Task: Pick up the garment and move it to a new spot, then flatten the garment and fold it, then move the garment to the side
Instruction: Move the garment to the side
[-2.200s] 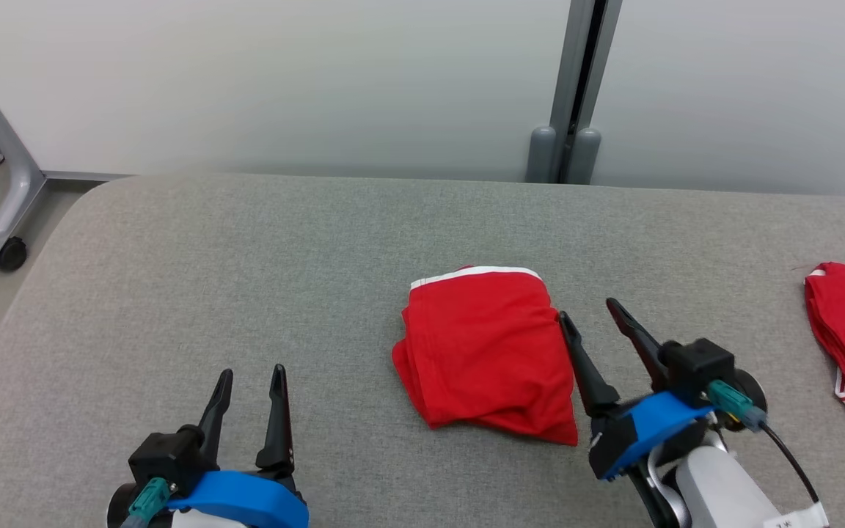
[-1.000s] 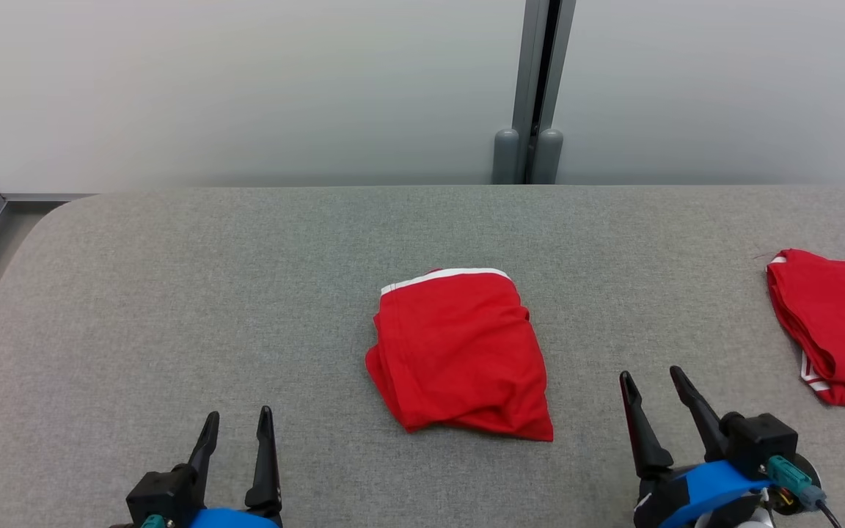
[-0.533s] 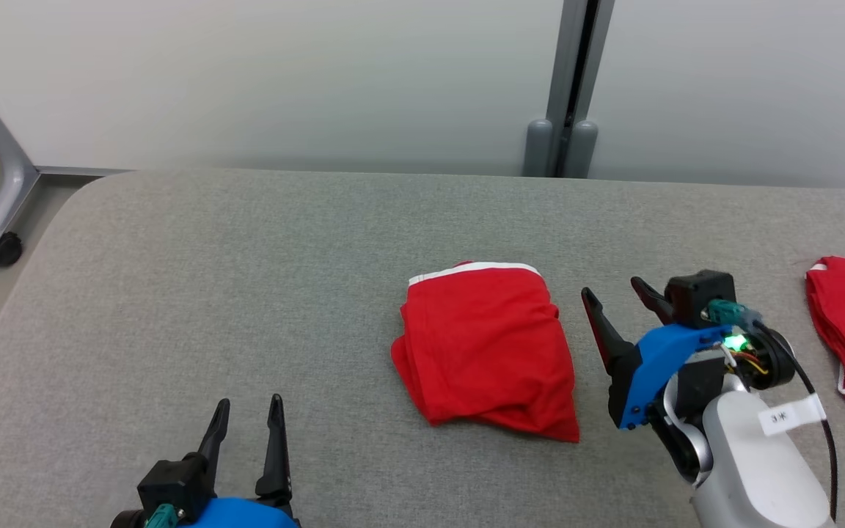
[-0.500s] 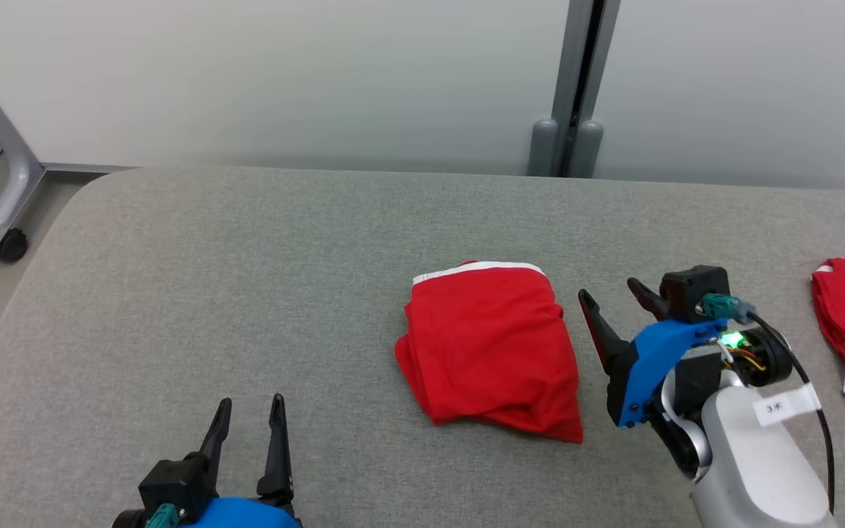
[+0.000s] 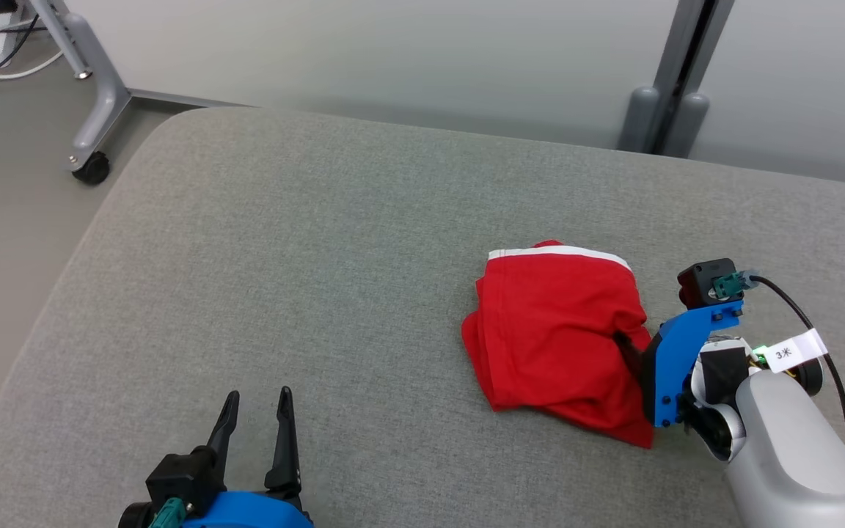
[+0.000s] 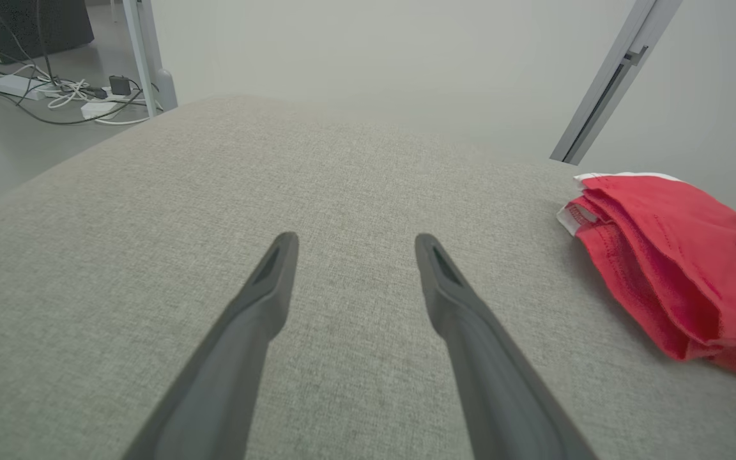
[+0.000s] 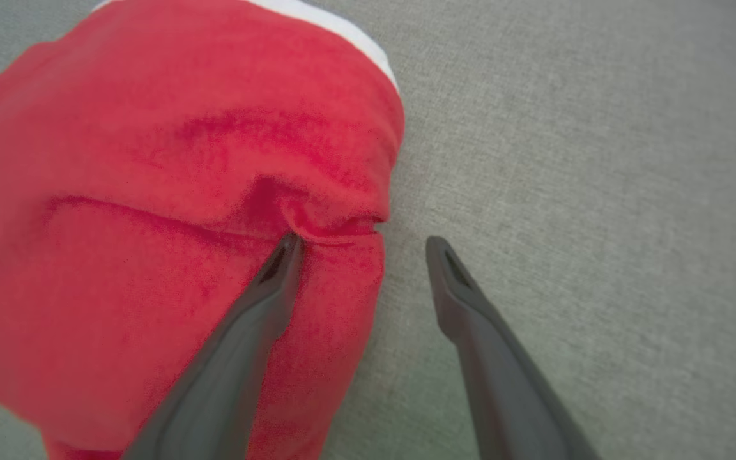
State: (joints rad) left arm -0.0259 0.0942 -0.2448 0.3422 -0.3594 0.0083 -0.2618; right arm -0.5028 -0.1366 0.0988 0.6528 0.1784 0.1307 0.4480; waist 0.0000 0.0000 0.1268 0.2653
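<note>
The red garment (image 5: pixel 547 325) should go to a new spot, so my right gripper should next grab its creased folded edge (image 5: pixel 628 347).
The red garment (image 5: pixel 554 330) lies folded on the grey padded table (image 5: pixel 305 242), right of centre, its white band along the far edge. My right gripper (image 5: pixel 639 339) is open at the garment's right edge. In the right wrist view the gripper (image 7: pixel 358 246) straddles that edge: one finger (image 7: pixel 259 306) presses a dent into the red cloth (image 7: pixel 170 191), the other rests over bare table. My left gripper (image 5: pixel 259 396) stands open over the table near the front edge, nothing between its fingers (image 6: pixel 356 243); the garment (image 6: pixel 668 268) lies well off to its right.
The table's rounded left corner (image 5: pixel 144 139) drops to the floor. A wheeled grey stand leg (image 5: pixel 92 110) is beyond it. A grey post (image 5: pixel 668 95) stands against the back wall. Cables and a power strip (image 6: pixel 55 96) lie on the floor at far left.
The head camera has swung left, so the second red garment at the right edge has left the picture. My right gripper has moved onto the garment's right edge. The left gripper has moved a little sideways and down.
</note>
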